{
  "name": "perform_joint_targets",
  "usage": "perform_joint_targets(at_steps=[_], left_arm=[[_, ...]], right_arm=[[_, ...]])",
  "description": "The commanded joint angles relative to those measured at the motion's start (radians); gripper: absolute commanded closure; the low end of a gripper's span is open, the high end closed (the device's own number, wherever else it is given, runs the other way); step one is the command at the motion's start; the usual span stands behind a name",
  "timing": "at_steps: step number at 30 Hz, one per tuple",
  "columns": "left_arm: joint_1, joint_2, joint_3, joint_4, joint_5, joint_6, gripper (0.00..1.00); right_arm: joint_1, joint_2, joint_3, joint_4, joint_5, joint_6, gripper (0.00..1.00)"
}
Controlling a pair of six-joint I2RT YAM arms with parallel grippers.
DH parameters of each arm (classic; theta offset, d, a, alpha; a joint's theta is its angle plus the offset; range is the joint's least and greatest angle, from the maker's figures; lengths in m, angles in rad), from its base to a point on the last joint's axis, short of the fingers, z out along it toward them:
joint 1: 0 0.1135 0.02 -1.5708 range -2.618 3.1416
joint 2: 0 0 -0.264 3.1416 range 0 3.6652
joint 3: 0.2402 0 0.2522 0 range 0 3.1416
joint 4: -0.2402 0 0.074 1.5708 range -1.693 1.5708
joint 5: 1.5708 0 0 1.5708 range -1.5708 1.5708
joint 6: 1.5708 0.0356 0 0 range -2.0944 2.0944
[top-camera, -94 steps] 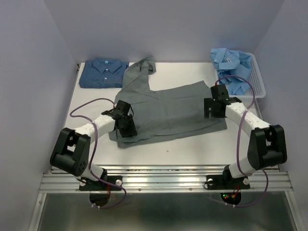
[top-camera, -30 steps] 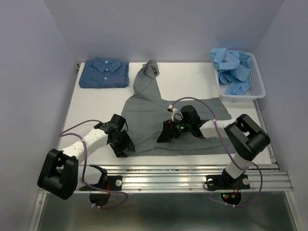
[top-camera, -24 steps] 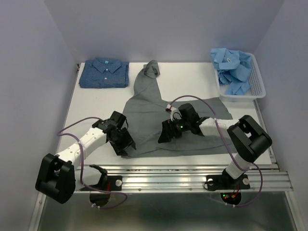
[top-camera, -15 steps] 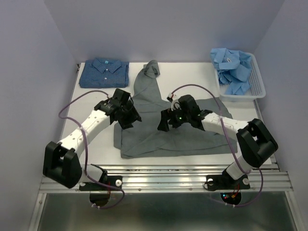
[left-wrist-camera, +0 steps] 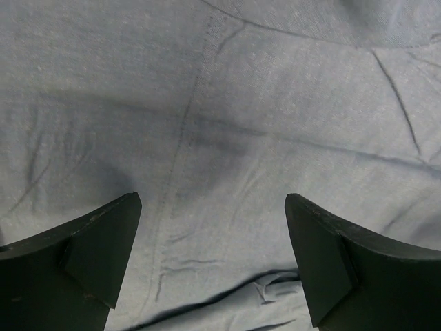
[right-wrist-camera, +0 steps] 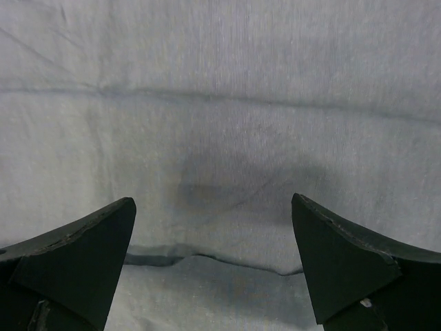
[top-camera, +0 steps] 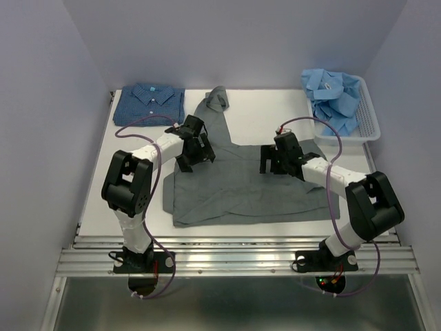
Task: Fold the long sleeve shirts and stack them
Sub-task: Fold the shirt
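I need to fold the back part of the grey shirt over toward me, so my left gripper should next grab that part by the trailing sleeve's base (top-camera: 216, 142).
A plain grey long sleeve shirt (top-camera: 234, 186) lies across the middle of the table, its near part doubled over and one sleeve (top-camera: 216, 103) trailing to the back. My left gripper (top-camera: 198, 149) hovers open over its back left part, holding nothing. In the left wrist view only grey cloth (left-wrist-camera: 220, 124) and a fold edge (left-wrist-camera: 227, 298) lie between the fingers (left-wrist-camera: 96, 248). My right gripper (top-camera: 271, 161) is open over the shirt's right half; its wrist view shows cloth (right-wrist-camera: 220, 103) and a fold edge (right-wrist-camera: 207, 258). A folded dark blue patterned shirt (top-camera: 149, 105) rests at the back left.
A white slatted basket (top-camera: 373, 124) at the back right holds crumpled light blue shirts (top-camera: 334, 96). Purple walls close in the left, back and right. A metal rail (top-camera: 234, 258) runs along the near edge by the arm bases.
My left gripper carried the grey shirt's near left edge toward the front, then opened and let it go. My right gripper pulled back to the right, staying open.
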Motion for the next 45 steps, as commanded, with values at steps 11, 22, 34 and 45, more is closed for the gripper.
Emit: perform_joint_targets(at_steps=[11,22,34,45], left_arm=[[0.107,-0.161,-0.356,0.072,-0.037,0.016,0.01],[0.144,-0.247,-0.240,0.029,-0.104,0.114,0.01],[0.183,-0.036,0.167,0.007,-0.221,0.385,0.01],[0.200,0.217,0.411,0.109,-0.063,0.602,0.01]], right_arm=[[0.031,0.072,-0.101,0.123,-0.323,0.036,0.00],[0.081,-0.021,0.013,0.062,-0.179,0.009,0.00],[-0.084,-0.040,0.195,-0.035,0.147,-0.112,0.00],[-0.216,0.111,0.324,-0.078,0.096,-0.151,0.00]])
